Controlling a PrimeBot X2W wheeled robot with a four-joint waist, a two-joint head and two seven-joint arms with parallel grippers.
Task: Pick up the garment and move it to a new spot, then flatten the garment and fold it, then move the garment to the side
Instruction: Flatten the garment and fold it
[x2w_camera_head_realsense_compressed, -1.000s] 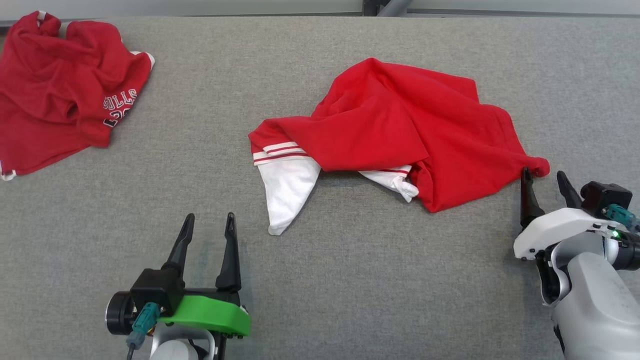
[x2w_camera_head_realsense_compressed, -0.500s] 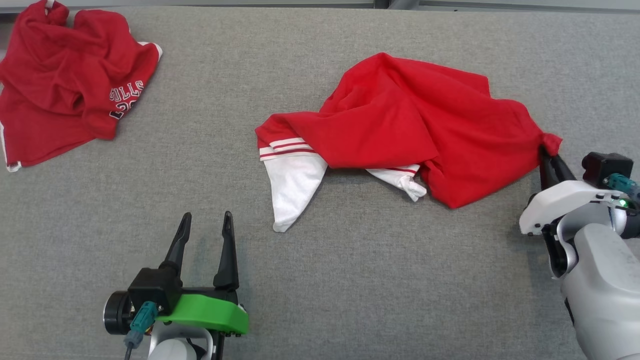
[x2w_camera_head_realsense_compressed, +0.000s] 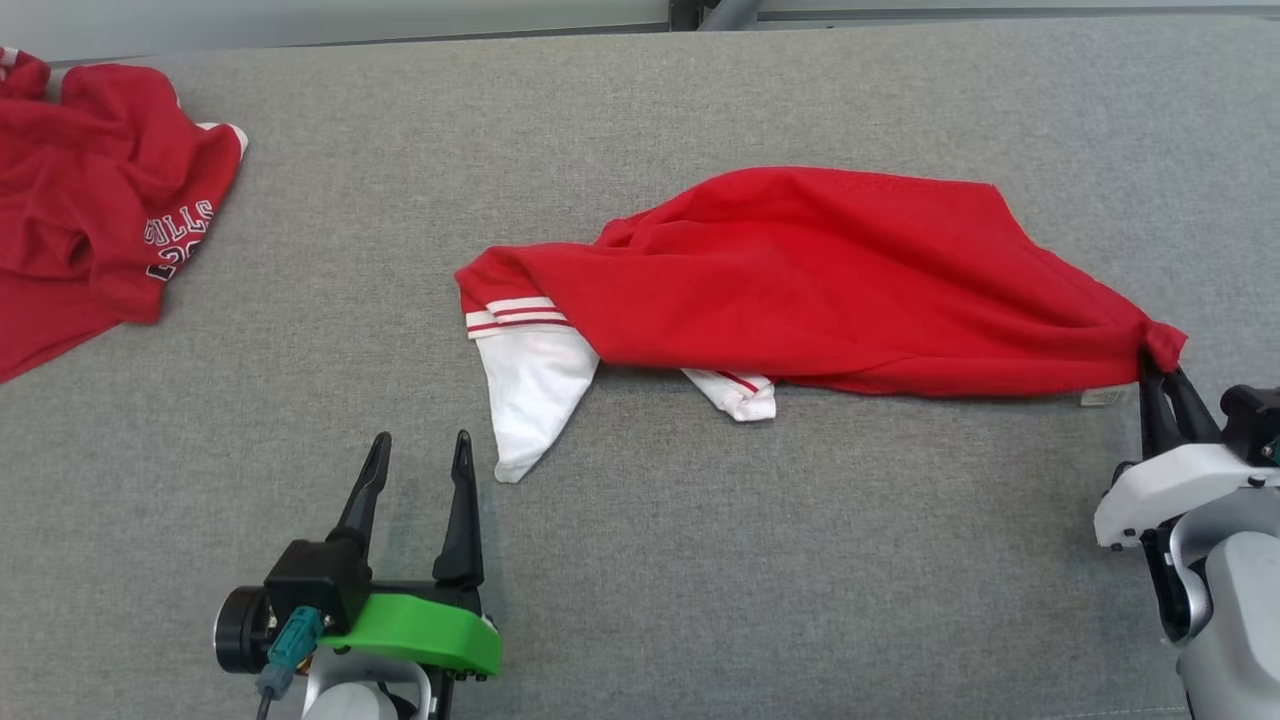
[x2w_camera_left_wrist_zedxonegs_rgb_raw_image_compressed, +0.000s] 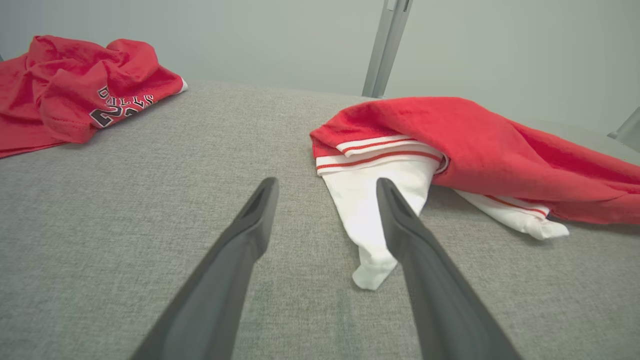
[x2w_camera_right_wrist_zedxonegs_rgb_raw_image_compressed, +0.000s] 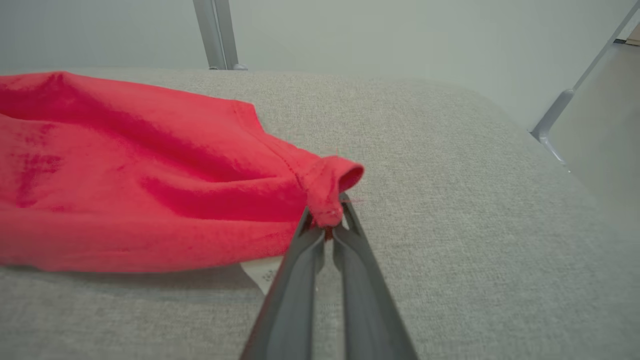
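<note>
The garment's sleeve lies slack and narrows to a puckered tip. My left gripper should next pinch the garment by that white sleeve tip.
The garment is a red top with white, red-striped sleeves, stretched across the middle of the grey table. Its right corner is pinched and lifted by my right gripper, which is shut on it; the right wrist view shows the red hem bunched between the fingertips. One white sleeve trails toward the front. My left gripper stands open just left of that sleeve's tip, touching nothing; in the left wrist view the white sleeve lies partly behind the right finger.
A second red garment with dark lettering lies crumpled at the table's far left corner, also visible as a red heap in the left wrist view. Metal frame posts stand behind the table. The table's right edge lies near my right arm.
My right gripper closed on the garment's right corner and pulled it rightward, stretching the crumpled cloth out flatter. The head camera shifted. My left gripper stayed open and still.
</note>
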